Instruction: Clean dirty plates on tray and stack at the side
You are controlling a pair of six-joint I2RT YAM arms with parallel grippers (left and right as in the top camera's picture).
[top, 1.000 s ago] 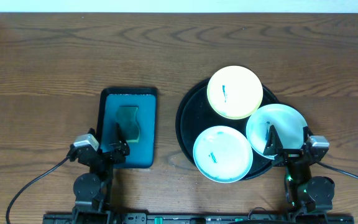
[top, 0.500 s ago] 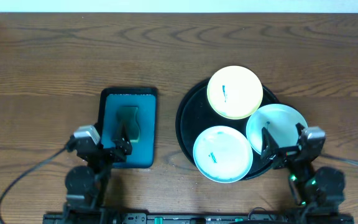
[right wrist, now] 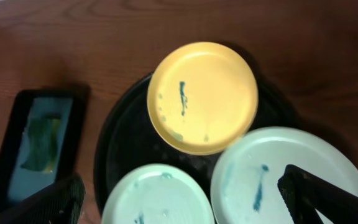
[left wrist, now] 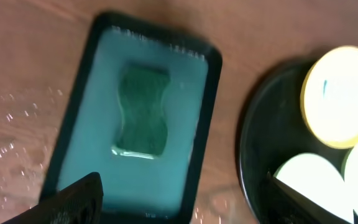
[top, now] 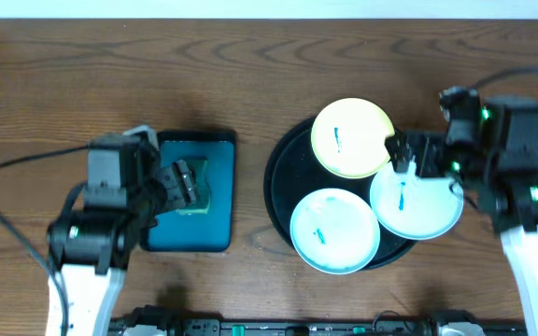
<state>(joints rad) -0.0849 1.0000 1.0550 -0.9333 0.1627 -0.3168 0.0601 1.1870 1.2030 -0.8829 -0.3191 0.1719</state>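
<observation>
My left gripper pinches the green sponge across its narrow middle (top: pixel 199 187) (left wrist: pixel 143 111) next, leaving the sponge's wide ends free to wipe the dirty plates.
The black tray (top: pixel 278 177) holds three plates, each with a teal smear: a pale yellow plate (top: pixel 351 138) at the back, a mint-blue plate (top: pixel 334 231) at the front and a second mint-blue plate (top: pixel 417 198) on the right rim. My left gripper (top: pixel 183 182) is open and empty above the teal tray. My right gripper (top: pixel 409 154) is open and empty above the right mint-blue plate. In the right wrist view the fingers (right wrist: pixel 182 177) frame both mint plates (right wrist: pixel 157 196) (right wrist: pixel 278 174), with the yellow plate (right wrist: pixel 204 96) beyond.
A rectangular teal tray (top: pixel 162 224) left of the black tray holds a green sponge (top: pixel 197 177). The left wrist view shows that sponge (left wrist: pixel 143 112), and water droplets on the wood (left wrist: pixel 11 124). Bare wood-grain tabletop (top: pixel 250 75) lies all round.
Both arms rose from the table's front edge and moved forward. The left gripper now hangs over the teal tray, the right over the right side of the black tray. The plates have not moved.
</observation>
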